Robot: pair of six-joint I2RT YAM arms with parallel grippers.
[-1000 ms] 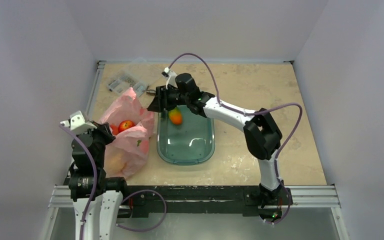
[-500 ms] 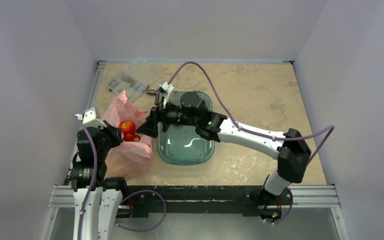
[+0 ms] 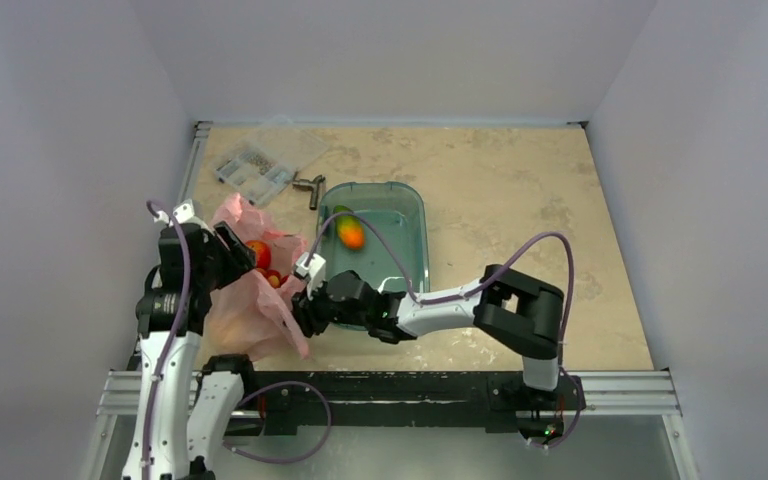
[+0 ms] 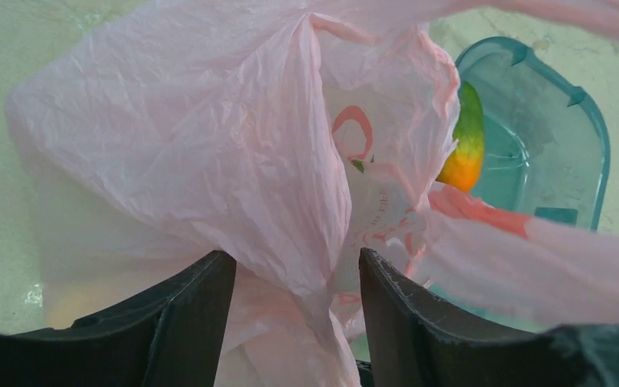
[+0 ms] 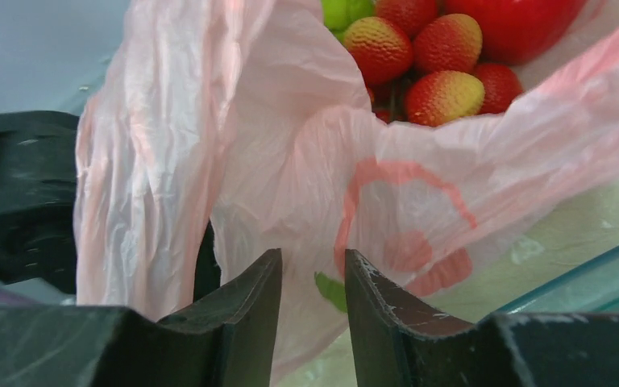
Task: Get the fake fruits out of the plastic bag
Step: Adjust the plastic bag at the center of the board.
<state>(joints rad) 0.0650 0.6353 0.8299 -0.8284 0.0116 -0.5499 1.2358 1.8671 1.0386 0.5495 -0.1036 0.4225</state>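
Observation:
Next, my left gripper grabs the bag by the twisted fold of its rim [image 3: 250,285] [image 4: 302,270], which leaves the bag's opening free for taking fruits.
The pink plastic bag [image 3: 245,305] lies at the table's left with its mouth open. Inside it show fake fruits: a round red one [image 3: 257,252] and a bunch of small red ones [image 5: 427,56], with a green one [image 5: 342,12] beside them. My left gripper [image 3: 228,250] is at the bag's left rim. Its jaws stand open, and a twisted fold of the bag [image 4: 193,137] runs between them. My right gripper [image 3: 305,305] is low at the bag's near right side. It is open by a narrow gap, with bag film [image 5: 290,121] between the fingertips.
A teal see-through tub [image 3: 400,285] stands right of the bag, holding a green-to-orange mango-like fruit [image 3: 350,232]. A clear parts box [image 3: 260,160] and a small metal piece [image 3: 310,186] lie at the back left. The left wall is close to the left arm.
The right arm swung from over the tub down to the bag's near right side, and its jaws narrowed. The left gripper moved farther back along the bag and opened.

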